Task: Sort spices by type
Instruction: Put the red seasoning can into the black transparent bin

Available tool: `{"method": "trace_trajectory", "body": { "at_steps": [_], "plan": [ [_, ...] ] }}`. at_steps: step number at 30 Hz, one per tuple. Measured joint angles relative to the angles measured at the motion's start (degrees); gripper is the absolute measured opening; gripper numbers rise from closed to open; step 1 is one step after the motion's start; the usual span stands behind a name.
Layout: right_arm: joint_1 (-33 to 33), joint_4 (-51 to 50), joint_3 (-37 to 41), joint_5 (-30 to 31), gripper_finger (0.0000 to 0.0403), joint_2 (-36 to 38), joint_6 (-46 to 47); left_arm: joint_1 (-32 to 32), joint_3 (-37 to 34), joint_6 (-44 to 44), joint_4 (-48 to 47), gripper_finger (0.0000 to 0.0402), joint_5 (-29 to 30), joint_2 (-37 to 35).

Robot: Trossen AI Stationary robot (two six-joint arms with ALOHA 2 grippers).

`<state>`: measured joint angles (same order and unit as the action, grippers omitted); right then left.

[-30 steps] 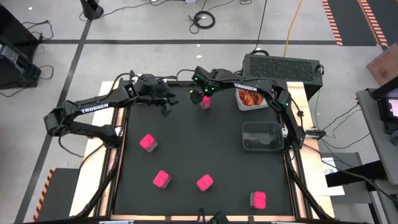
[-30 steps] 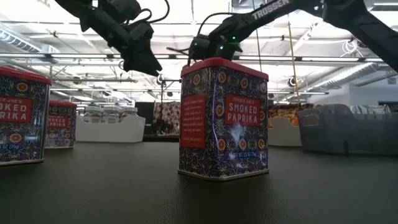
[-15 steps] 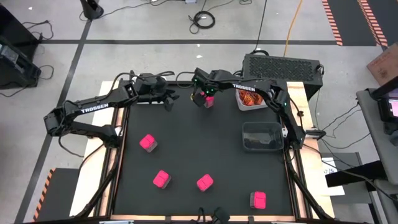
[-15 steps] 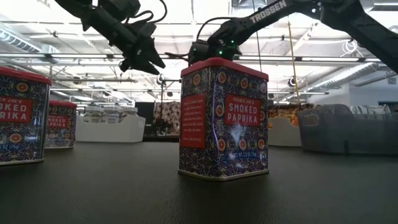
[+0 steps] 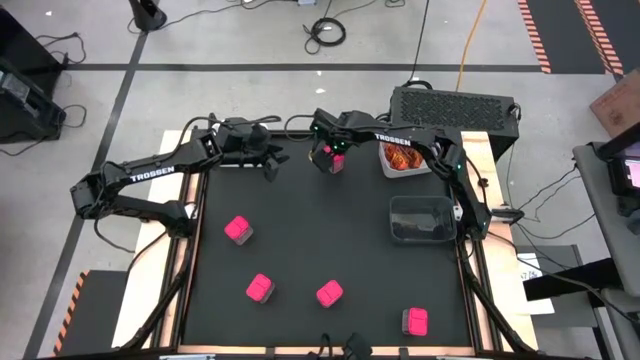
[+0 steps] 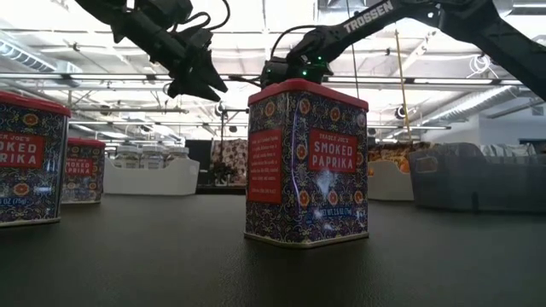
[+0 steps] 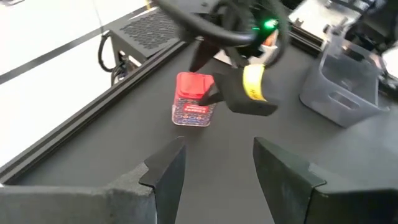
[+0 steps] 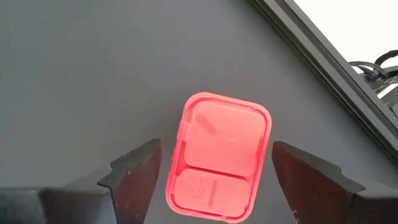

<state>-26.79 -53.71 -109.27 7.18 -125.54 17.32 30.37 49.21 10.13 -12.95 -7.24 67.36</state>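
Observation:
The far spice box needs to be sorted into the dark translucent bin, so my right gripper should next grab the box by its pink lid.
Several pink-lidded spice boxes stand on the black mat. One is near the far edge, and the others are nearer me. My right gripper hangs open above the far box; in the right wrist view its fingers flank the pink lid without touching it. My left gripper hovers open just left of that box and faces it. Orange-brown sachets fill a white bin. I see clear jars in another white bin.
A dark translucent bin sits on the mat's right side. Another pink box stands near the near edge, and one box looms just before the low camera. A grey ventilated case lies beyond the far edge.
My right gripper has shifted slightly toward the right, coming over the far pink box. My left gripper has drawn back a little toward the far edge, rising and tipping its fingers more level.

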Motion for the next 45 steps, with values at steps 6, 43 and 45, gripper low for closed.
{"method": "trace_trajectory", "body": {
  "at_steps": [6, 43, 45],
  "plan": [
    [0.0, 0.1, 0.0, 0.0, 0.0302, 0.0, 3.6, 0.0, 0.0, -4.9, 0.0, 0.0192, -2.9, 0.0],
    [-0.5, 0.1, -1.9, -2.8, 0.0203, -3.1, -6.0, 0.0, 0.0, 10.2, 0.5, 0.0192, -3.4, -1.8],
    [-0.5, -2.3, -3.7, -2.8, 0.0203, -3.1, -4.6, 0.0, 0.0, 9.5, 0.4, 0.0192, -3.4, -2.8]
  ]
}}
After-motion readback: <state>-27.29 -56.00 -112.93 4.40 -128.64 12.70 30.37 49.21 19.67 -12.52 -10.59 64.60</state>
